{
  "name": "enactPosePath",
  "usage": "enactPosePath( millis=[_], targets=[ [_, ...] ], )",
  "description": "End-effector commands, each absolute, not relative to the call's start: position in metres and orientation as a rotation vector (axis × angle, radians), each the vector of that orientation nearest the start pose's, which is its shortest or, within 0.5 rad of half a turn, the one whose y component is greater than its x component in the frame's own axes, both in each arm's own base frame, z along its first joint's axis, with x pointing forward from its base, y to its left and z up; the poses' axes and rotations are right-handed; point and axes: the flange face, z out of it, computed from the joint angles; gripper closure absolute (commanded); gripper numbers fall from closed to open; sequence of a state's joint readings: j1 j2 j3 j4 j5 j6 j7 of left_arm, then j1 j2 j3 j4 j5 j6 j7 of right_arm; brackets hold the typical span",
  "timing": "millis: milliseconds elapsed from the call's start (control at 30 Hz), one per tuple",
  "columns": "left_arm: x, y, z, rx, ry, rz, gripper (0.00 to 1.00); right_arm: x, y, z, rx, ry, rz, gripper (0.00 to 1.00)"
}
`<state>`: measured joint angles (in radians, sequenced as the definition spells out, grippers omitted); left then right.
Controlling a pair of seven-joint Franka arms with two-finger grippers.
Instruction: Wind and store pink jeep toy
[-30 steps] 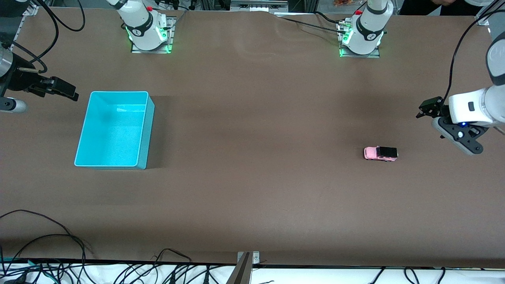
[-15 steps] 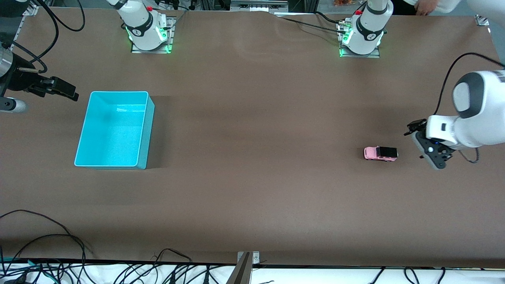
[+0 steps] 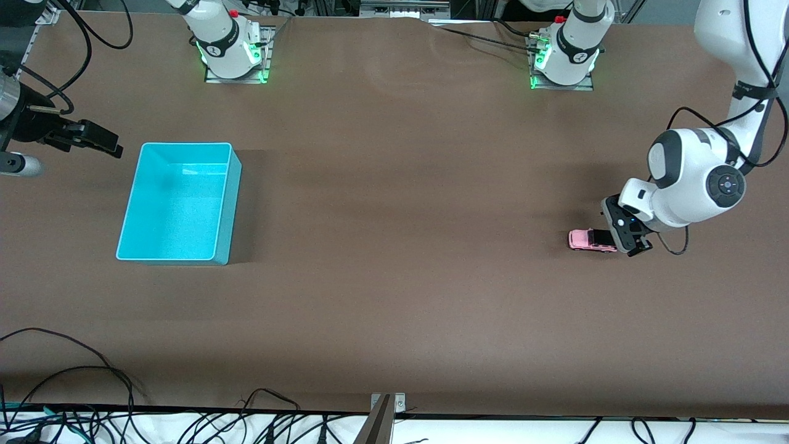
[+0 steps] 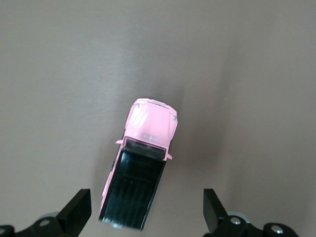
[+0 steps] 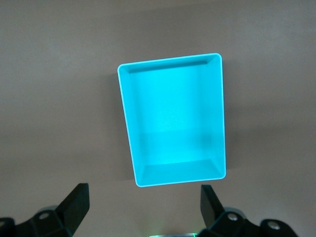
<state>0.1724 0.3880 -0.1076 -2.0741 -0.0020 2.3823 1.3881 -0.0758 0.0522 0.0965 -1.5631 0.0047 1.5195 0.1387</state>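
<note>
My left gripper should go lower first and then close on the roof. My left gripper's fingers are above the crooked black roof (image 4: 132,187) of the pink jeep (image 4: 150,123), so they would miss if they closed now.
The pink jeep toy (image 3: 583,239) stands on the brown table toward the left arm's end; its pink hood and black roof show in the left wrist view (image 4: 150,129). My left gripper (image 3: 627,238) hangs over the jeep's rear end, open, with the black roof between its fingertips (image 4: 79,210) but not touched. The empty turquoise bin (image 3: 179,203) stands toward the right arm's end and shows whole in the right wrist view (image 5: 173,123). My right gripper (image 3: 98,140) waits open and empty in the air beside the bin, at the table's end.
The two arm bases (image 3: 231,46) (image 3: 567,52) stand along the table's edge farthest from the front camera. Loose black cables (image 3: 74,370) and a metal bracket (image 3: 387,407) lie along the nearest edge. Bare brown table (image 3: 400,216) lies between bin and jeep.
My left arm has swung in from the table's end and come down over the jeep's rear. The jeep, the bin and my right arm have not moved.
</note>
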Motion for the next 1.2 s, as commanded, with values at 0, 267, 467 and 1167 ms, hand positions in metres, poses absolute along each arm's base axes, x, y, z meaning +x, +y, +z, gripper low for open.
enactPosePath(
  millis=[0,267,467,1167],
  targets=[
    [0.585,0.038,0.226,-2.381,2.120,-0.001,0.00,0.559,0.011,0.600,-3.116,0.172,0.153,0.00],
    [0.583,0.035,0.206,-2.356,2.173,0.015,0.02,0.559,0.011,0.599,-3.116,0.169,0.155,0.00],
    [0.583,0.034,0.192,-2.307,2.222,0.002,0.12,0.559,0.011,0.599,-3.116,0.169,0.155,0.00],
    [0.586,0.034,0.194,-2.233,2.282,-0.016,0.93,0.559,0.011,0.600,-3.116,0.169,0.153,0.00]
  ],
)
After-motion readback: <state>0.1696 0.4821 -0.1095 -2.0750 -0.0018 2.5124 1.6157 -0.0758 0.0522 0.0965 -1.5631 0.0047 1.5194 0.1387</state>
